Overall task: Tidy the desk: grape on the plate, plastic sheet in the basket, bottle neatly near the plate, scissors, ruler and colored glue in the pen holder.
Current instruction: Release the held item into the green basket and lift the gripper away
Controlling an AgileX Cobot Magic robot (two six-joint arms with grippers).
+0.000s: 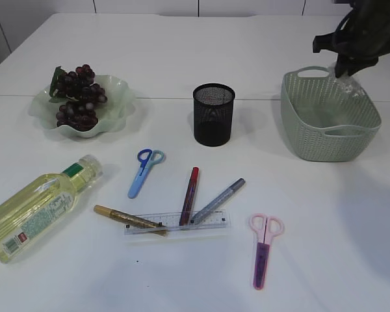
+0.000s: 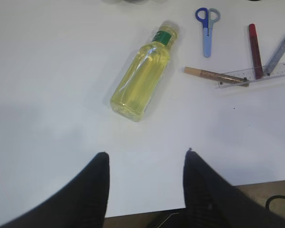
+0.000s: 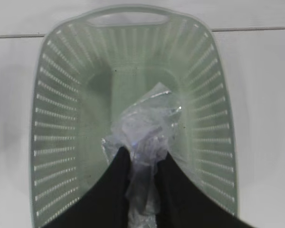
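The sheet hangs inside the green basket's rim point(image 3: 133, 80), and the plastic sheet point(image 3: 142, 123) would rest in the basket if I opened now. So it is time for my right gripper to release the sheet.
Over the green basket point(image 1: 328, 123) my right gripper point(image 3: 143, 153) is shut on the crumpled clear plastic sheet point(image 3: 147, 123), which hangs into the basket point(image 3: 57, 95). The grape point(image 1: 78, 97) lies on the pale green plate point(image 1: 120, 107). A yellow bottle point(image 1: 39, 205) lies on its side at the front left. Blue scissors point(image 1: 143, 171), pink scissors point(image 1: 264, 248), the clear ruler point(image 1: 211, 223) and red point(image 1: 190, 194), silver point(image 1: 219, 199) and gold point(image 1: 125, 218) colored glue pens lie before the black mesh pen holder point(image 1: 214, 114). My left gripper point(image 2: 146, 154) hangs open and empty above the table's near edge, short of the bottle point(image 2: 142, 78).
The glue pens rest partly across the ruler. The left arm does not show in the exterior view. The table's front edge runs just under the left gripper's fingers.
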